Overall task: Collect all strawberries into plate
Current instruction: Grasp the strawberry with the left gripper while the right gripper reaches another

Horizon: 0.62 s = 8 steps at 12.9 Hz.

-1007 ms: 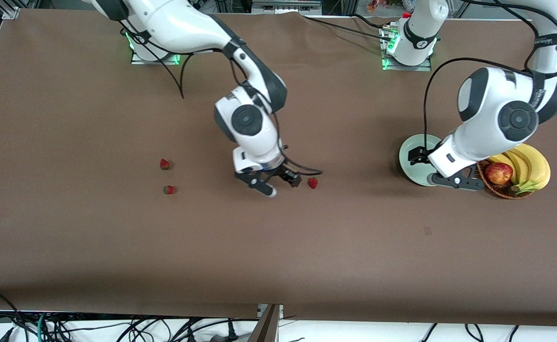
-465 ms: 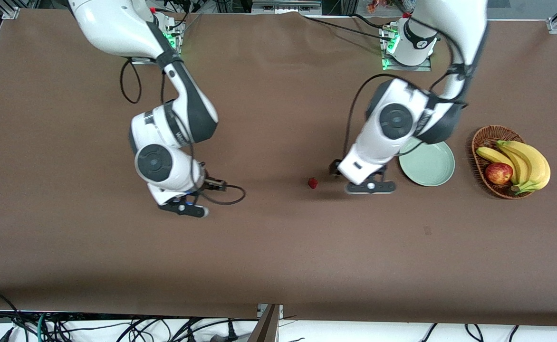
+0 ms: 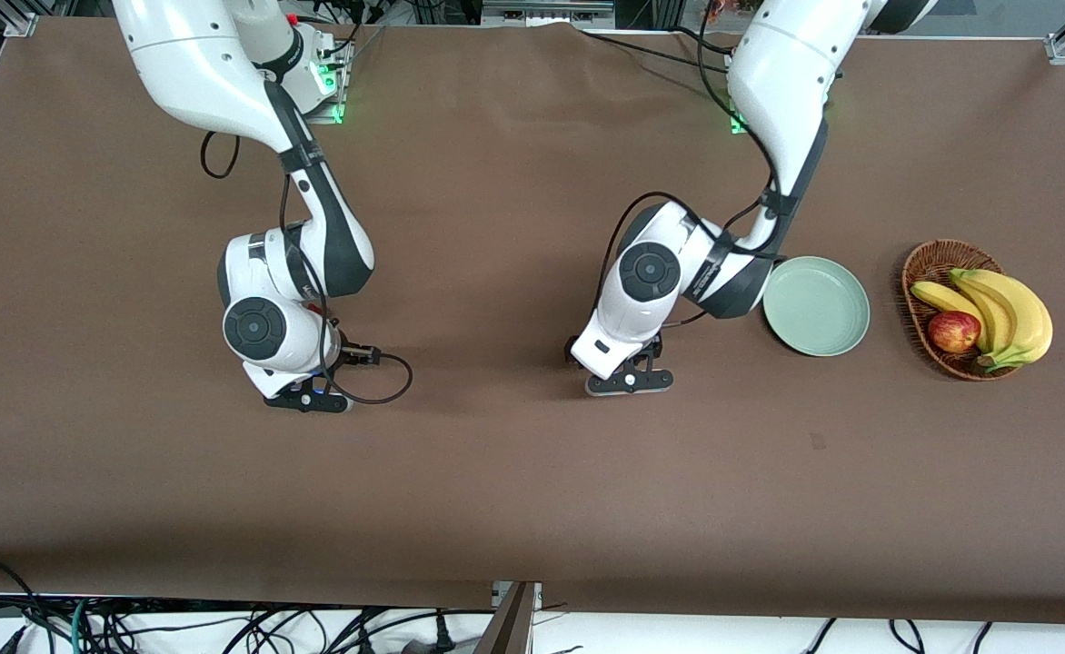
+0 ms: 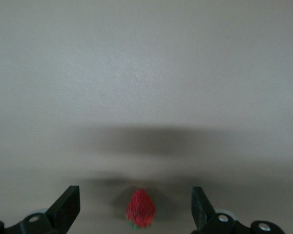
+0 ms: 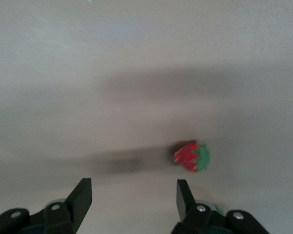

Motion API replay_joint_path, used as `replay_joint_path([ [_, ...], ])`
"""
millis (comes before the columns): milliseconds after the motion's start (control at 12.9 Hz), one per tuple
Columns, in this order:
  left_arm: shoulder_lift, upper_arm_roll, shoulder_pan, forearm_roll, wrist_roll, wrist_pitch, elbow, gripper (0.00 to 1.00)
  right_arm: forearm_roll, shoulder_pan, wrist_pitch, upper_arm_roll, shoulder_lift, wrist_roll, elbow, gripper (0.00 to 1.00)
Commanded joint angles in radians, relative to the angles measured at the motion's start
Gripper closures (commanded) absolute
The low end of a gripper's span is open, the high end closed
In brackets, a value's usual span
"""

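The left gripper should go lower before it closes on the strawberry: its fingers stop above the strawberry in the left wrist view, so they would miss the strawberry if they closed now.
The pale green plate (image 3: 816, 305) lies empty beside the basket. My left gripper (image 3: 631, 381) is low over the table's middle, between the plate and the right arm, and is open. In the left wrist view it (image 4: 134, 195) has one strawberry (image 4: 140, 208) on the table between its fingers, touching neither. My right gripper (image 3: 307, 400) is low over the table toward the right arm's end and is open. In the right wrist view it (image 5: 133, 187) has a strawberry (image 5: 192, 156) just past one fingertip (image 5: 181, 189). In the front view the arms hide all the strawberries.
A brown wicker basket (image 3: 932, 263) with bananas (image 3: 1010, 313) and a red-yellow apple (image 3: 953, 331) stands at the left arm's end of the table, beside the plate. The brown table (image 3: 532, 509) stretches bare nearer to the front camera.
My right arm swung from the table's middle to over the two strawberries at its own end. My left arm left the plate and came down over the middle strawberry.
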<state>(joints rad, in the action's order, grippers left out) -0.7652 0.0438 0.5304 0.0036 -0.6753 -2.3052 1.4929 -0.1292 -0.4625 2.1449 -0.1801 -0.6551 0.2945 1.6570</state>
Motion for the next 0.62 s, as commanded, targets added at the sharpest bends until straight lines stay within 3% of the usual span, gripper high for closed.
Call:
replay_joint_path([
  [0, -0.049, -0.012, 0.011, 0.027, -0.026, -0.023, -0.031, 0.0, 0.0, -0.01, 0.036, -0.031, 0.046, -0.079, 0.069, 0.22],
  [310, -0.049, -0.007, 0.028, 0.019, -0.073, -0.01, 0.0, 0.0, 0.0, 0.011, 0.059, -0.039, 0.032, -0.136, 0.078, 0.23],
  [542, -0.042, -0.002, 0.028, 0.01, -0.076, 0.027, 0.027, 0.0, 0.0, 0.018, 0.157, -0.039, 0.028, -0.144, 0.127, 0.26],
])
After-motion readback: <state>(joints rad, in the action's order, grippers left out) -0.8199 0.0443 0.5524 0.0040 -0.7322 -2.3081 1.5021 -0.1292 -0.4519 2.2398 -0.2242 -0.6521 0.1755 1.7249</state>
